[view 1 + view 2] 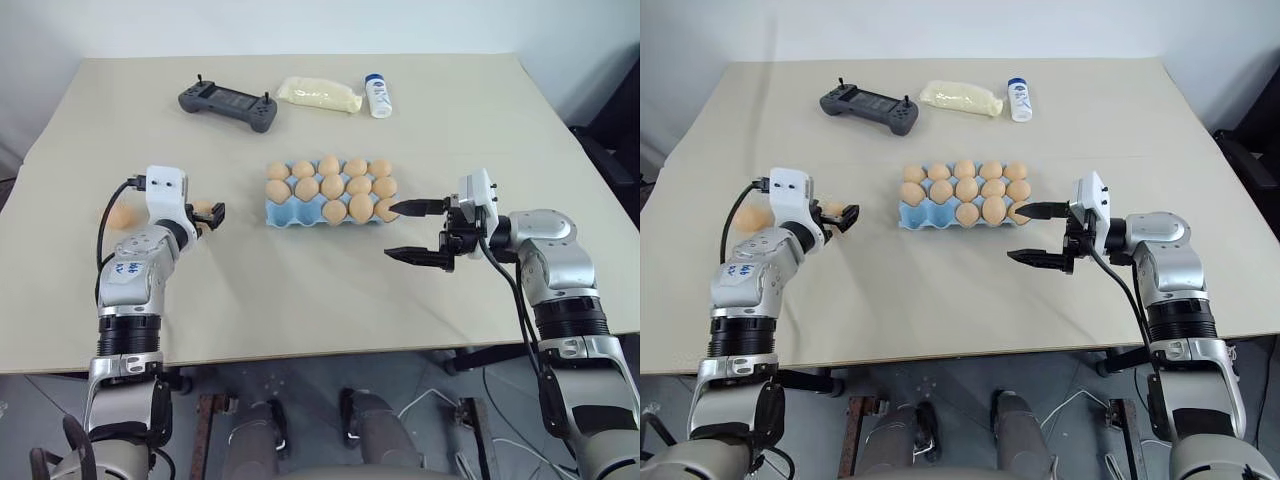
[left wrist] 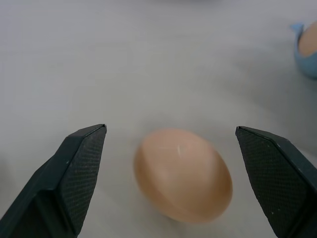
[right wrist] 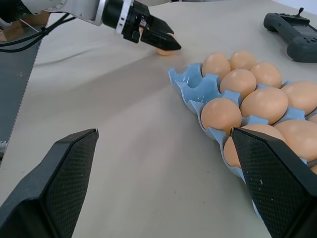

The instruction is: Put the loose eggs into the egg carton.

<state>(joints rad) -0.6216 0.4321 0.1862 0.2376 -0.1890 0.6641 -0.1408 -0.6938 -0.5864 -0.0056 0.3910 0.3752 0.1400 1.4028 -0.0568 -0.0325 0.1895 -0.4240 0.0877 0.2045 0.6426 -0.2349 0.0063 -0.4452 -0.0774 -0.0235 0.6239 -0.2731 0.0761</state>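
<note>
My left gripper is to take hold of the loose egg by its curved sides next. It will then put the egg into a bare cup of the carton.
The light blue egg carton lies mid-table, filled with eggs except for two cups at its near left end. One loose egg rests on the table between the spread fingers of my left gripper, which is open around it without touching. A second loose egg lies further left, beside my left wrist. My right gripper hovers open at the carton's right end, pointing left, with nothing between its fingers.
At the far side of the table are a black game controller, a clear bag of pale yellow contents and a white bottle with a blue cap. Bare table stretches in front of the carton.
</note>
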